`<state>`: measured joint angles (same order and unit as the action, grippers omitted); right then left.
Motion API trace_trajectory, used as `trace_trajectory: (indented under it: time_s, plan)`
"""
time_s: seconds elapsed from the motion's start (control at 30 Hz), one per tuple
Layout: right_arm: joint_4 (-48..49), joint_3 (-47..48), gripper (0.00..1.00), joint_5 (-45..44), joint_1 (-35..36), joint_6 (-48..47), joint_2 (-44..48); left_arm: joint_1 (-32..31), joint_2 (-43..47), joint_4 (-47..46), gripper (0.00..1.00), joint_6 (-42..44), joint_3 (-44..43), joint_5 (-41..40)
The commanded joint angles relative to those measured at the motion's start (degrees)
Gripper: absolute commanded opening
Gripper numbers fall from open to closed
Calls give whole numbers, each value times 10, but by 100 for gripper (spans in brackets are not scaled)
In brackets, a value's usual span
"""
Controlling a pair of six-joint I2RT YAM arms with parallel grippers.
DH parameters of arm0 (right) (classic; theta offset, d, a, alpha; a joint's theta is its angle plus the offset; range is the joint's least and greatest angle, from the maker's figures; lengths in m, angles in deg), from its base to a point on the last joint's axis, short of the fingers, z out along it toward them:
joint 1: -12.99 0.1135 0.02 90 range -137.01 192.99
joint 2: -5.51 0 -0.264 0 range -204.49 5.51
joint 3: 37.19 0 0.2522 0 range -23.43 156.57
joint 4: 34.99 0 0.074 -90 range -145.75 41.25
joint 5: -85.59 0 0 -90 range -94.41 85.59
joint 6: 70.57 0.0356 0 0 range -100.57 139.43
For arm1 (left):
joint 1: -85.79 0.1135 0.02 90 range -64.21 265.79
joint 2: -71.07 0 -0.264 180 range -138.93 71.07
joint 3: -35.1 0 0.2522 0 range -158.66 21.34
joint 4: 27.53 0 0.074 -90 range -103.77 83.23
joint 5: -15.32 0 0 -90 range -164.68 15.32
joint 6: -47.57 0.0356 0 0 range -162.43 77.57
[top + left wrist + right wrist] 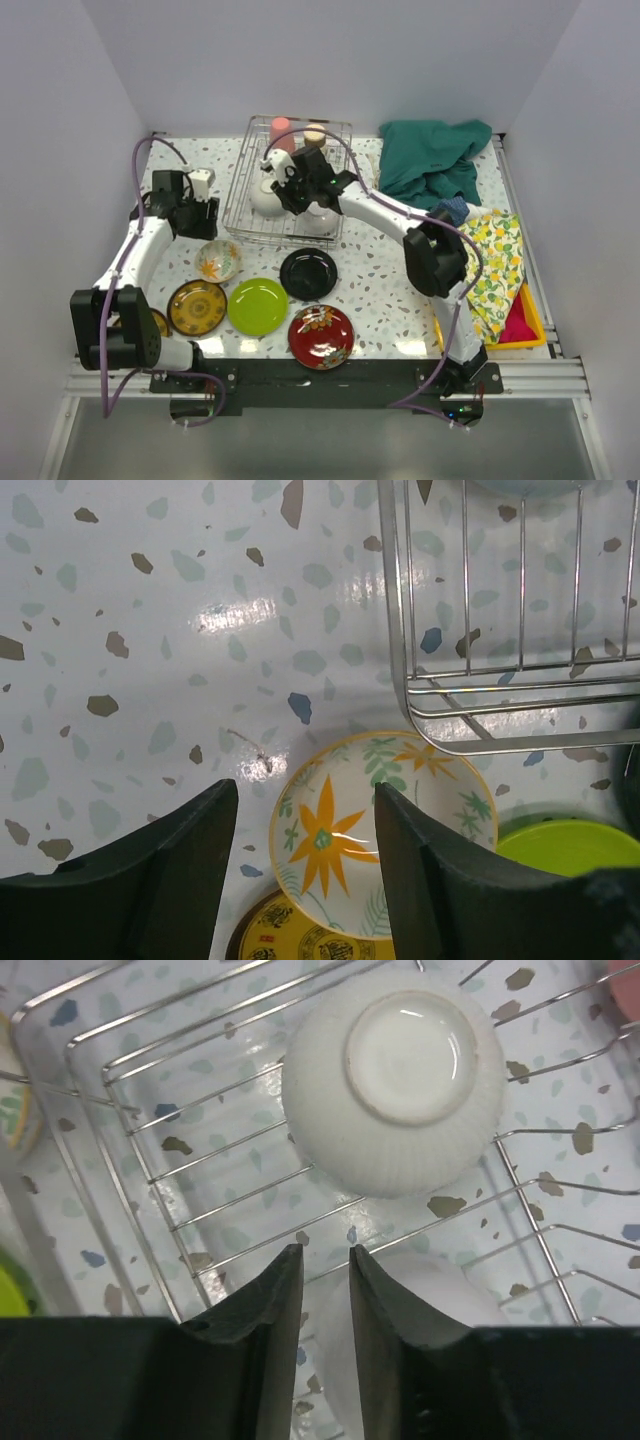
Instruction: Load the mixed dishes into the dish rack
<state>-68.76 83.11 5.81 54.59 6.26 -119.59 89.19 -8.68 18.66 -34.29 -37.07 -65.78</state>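
The left gripper should grab the floral bowl by the part of its rim farthest from the right gripper. The rest of the bowl then stays free to hand over for loading the dish rack [243, 190].
The dish rack [243, 190] stands at the back centre and holds a pink cup [281, 130], a second cup [315, 133] and two white bowls. My right gripper [292, 195] hovers inside it. In the right wrist view its jaws [325, 1252] stand slightly open and empty, with one upturned white bowl [395, 1080] ahead and another white bowl [440, 1290] under the right finger. My left gripper [305, 795] is open above the floral bowl [385, 830], left of the rack [400, 630]. On the table lie a brown-gold plate [197, 306], a lime plate [257, 305], a black plate [308, 274] and a red floral plate [321, 336].
A teal cloth [432, 160] lies bunched at the back right. A yellow-patterned cloth [495, 260] drapes over a yellow tray [525, 325] at the right edge. Another plate [160, 323] is half hidden under the left arm. White walls enclose the table.
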Motion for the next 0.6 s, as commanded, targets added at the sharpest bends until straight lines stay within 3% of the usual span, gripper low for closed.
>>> trace_trajectory:
  time_s: [0.0, 0.17, 0.33, 0.5, 0.57]
  plan:
    - [1, -42, 33, 23, 1, 11, 119, 13, -16, 41, 62, 42, -29, -1]
    - [-13, -92, 46, 31, 1, 8, 186, 13, -42, 39, 61, 48, -21, 4]
    - [-31, -132, 48, 31, 1, -12, 220, 14, -82, 37, 52, 58, -14, 9]
    - [-50, -159, 28, 21, 0, -57, 199, 14, -110, 36, 40, 57, -16, 7]
    - [-57, -154, 24, 17, 1, -68, 184, 14, -112, 35, 28, 57, -12, 8]
